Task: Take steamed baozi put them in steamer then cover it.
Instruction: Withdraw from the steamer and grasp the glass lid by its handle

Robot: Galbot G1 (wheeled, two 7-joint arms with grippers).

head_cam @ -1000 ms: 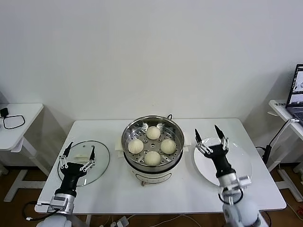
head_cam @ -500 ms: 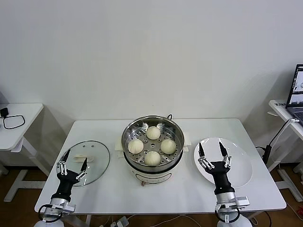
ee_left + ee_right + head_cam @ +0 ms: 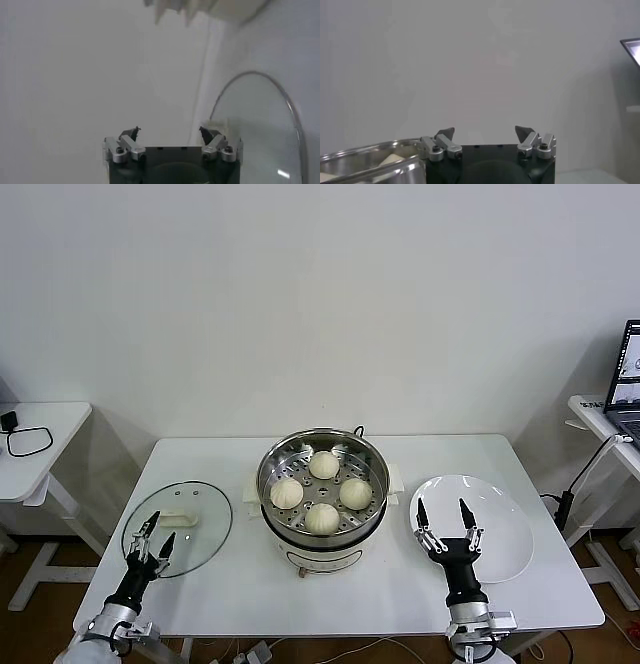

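The glass lid needs to cover the steamer (image 3: 273, 461) full of baozi, so my left gripper should next grip the lid by its pale handle (image 3: 178, 518).
Several cream-white steamed baozi (image 3: 322, 517) lie on the perforated tray of the shiny steel steamer (image 3: 273, 461) at the table's middle; its rim (image 3: 367, 155) shows in the right wrist view. My left gripper (image 3: 152, 535) stands open and empty at the near edge of the round glass lid (image 3: 205, 506), which lies flat on the table left of the steamer. The lid (image 3: 265, 130) also fills part of the left wrist view, beyond the left gripper (image 3: 169, 131). My right gripper (image 3: 444, 515) is open and empty at the near left edge of the white plate (image 3: 505, 529); its fingertips (image 3: 484, 132) are apart.
A side table with a black cable (image 3: 28, 441) stands at the far left. A laptop (image 3: 628, 384) sits on a desk at the far right. A power cord (image 3: 358, 430) runs behind the steamer. Bare white tabletop (image 3: 380, 594) lies along the front edge.
Both arms have drawn back toward me and lowered. The left gripper went from over the lid to its near edge; the right one came a little nearer and lower at the plate's left side. Both stayed open.
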